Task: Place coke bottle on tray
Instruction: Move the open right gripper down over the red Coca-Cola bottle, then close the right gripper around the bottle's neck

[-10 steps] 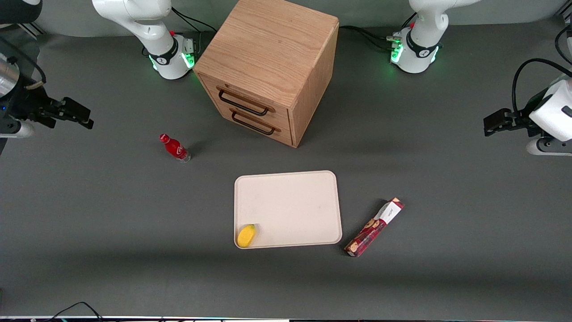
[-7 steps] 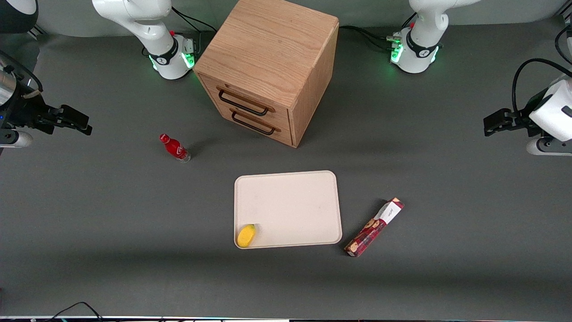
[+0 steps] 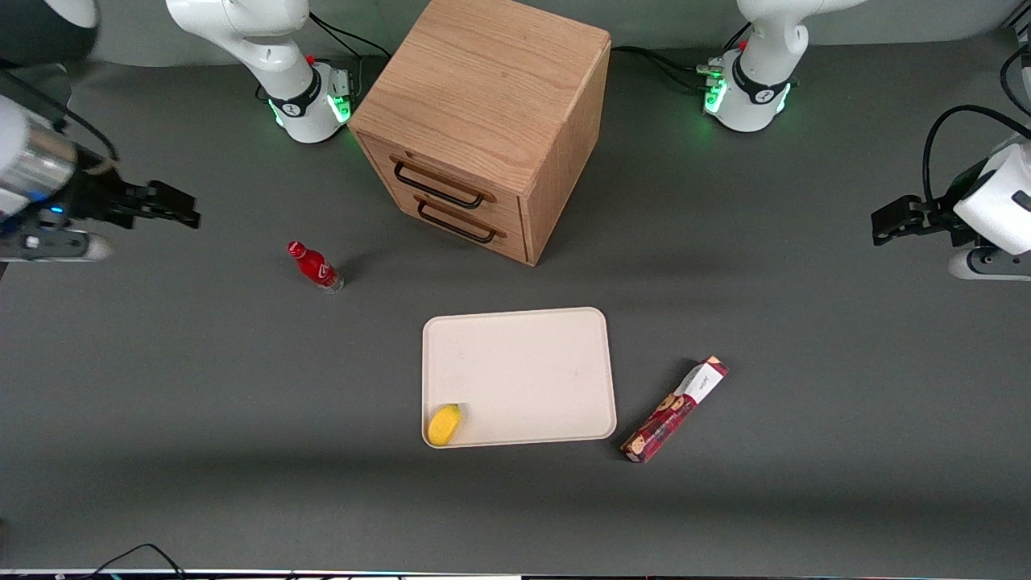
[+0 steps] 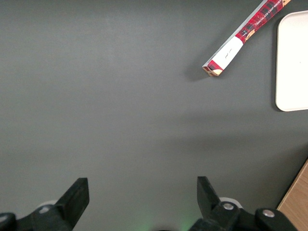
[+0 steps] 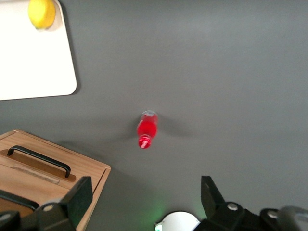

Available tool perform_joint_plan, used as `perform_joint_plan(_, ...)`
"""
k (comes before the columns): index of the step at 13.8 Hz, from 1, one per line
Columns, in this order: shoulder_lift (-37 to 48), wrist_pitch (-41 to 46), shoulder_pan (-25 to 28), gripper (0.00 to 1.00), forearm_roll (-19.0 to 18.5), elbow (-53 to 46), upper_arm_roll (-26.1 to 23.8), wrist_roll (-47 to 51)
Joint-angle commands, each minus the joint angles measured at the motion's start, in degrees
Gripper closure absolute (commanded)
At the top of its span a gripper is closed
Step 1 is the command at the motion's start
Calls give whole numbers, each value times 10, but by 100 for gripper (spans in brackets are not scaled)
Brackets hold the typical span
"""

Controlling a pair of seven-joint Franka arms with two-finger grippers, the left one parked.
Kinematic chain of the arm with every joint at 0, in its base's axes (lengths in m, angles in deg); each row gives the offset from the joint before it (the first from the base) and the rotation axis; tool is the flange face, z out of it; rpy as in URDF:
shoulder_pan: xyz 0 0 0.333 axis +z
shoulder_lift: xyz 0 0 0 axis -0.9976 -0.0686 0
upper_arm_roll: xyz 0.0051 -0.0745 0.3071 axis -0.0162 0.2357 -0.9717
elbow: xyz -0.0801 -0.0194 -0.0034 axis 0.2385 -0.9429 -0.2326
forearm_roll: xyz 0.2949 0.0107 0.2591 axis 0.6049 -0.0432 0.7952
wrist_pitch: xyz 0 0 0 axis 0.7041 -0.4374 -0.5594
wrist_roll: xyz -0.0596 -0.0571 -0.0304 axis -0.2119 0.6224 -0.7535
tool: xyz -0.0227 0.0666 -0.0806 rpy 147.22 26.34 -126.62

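Note:
My right gripper takes hold of the coke bottle by its red cap (image 3: 296, 248) next, to place the bottle on the tray (image 3: 532, 354).
The coke bottle (image 3: 315, 267), small and red with a red cap and clear base, stands on the grey table between the working arm and the wooden cabinet; it also shows in the right wrist view (image 5: 146, 129). The cream-beige tray (image 3: 532, 354) lies flat nearer the front camera than the cabinet, and one corner of it shows in the right wrist view (image 5: 33, 67). My right gripper (image 3: 181, 211) hangs above the table toward the working arm's end, well apart from the bottle. Its fingers (image 5: 77, 198) are open and empty.
A wooden drawer cabinet (image 3: 483, 121) with two black handles stands farther from the front camera than the tray. A yellow lemon-like object (image 3: 444, 424) lies in a tray corner. A long red cookie box (image 3: 675, 409) lies beside the tray, toward the parked arm's end.
My right gripper has moved toward the middle of the table, closer to the bottle. The bottle, tray and other things have not moved.

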Motion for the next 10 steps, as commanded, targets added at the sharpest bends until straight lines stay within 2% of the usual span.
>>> perform_joint_plan(1, 78, -138, 3, 0, 9, 204, -31, 41)
perform_joint_plan(4, 112, -308, 3, 0, 9, 373, -47, 43)
perform_joint_plan(7, 96, -437, 3, 0, 9, 458, -48, 43)
perform_joint_plan(10, 79, -509, 3, 2, 8, 505, -48, 43)
